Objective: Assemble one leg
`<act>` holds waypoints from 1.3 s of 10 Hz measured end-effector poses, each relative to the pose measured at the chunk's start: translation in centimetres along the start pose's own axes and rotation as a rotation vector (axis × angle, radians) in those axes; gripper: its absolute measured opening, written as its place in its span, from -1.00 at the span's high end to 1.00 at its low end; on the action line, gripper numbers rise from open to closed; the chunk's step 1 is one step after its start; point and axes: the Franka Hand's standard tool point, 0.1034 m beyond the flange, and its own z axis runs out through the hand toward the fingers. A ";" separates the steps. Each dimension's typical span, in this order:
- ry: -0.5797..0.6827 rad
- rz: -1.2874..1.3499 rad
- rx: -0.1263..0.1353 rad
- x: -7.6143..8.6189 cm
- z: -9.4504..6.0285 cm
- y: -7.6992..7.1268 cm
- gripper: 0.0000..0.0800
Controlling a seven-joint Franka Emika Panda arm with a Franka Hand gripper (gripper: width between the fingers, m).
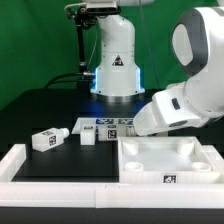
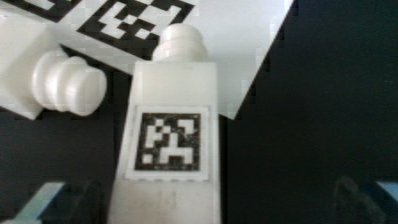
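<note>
I should close my gripper on the leg now. My gripper's fingers are on either side of the white leg's near end [image 2: 166, 200] in the wrist view.
In the wrist view a white leg [image 2: 173, 140] with a black-and-white tag lies on the black table, its round peg end pointing away. My gripper [image 2: 214, 205] is open. Its dim fingertips [image 2: 54, 205] stand wide apart on either side of the leg's near end, which lies close to one finger and far from the other. A second leg's round end [image 2: 68, 85] lies beside it. In the exterior view two legs [image 1: 45, 139] [image 1: 88, 137] lie on the left. My gripper is hidden there behind the arm's white link [image 1: 170, 108].
The marker board [image 1: 108, 126] lies mid-table and shows in the wrist view [image 2: 128, 20]. The large white panel [image 1: 140, 165] with corner holes sits at the front on the exterior view's right. A white rail [image 1: 40, 168] runs along the front left. The robot base [image 1: 115, 65] stands behind.
</note>
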 end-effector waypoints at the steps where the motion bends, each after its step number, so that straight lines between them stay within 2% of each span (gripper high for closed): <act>1: -0.007 0.003 0.002 0.0 0.4 0.2 -0.62; 5: 0.010 -0.016 0.005 0.4 0.7 0.4 -0.62; 7: 0.010 -0.016 0.005 0.4 0.7 0.4 -0.55; 9: 0.010 -0.017 0.005 0.4 0.7 0.3 0.24; 12: 0.005 -0.017 0.004 0.3 0.4 0.2 0.29; 13: -0.024 -0.016 0.003 -1.0 -1.5 0.0 0.29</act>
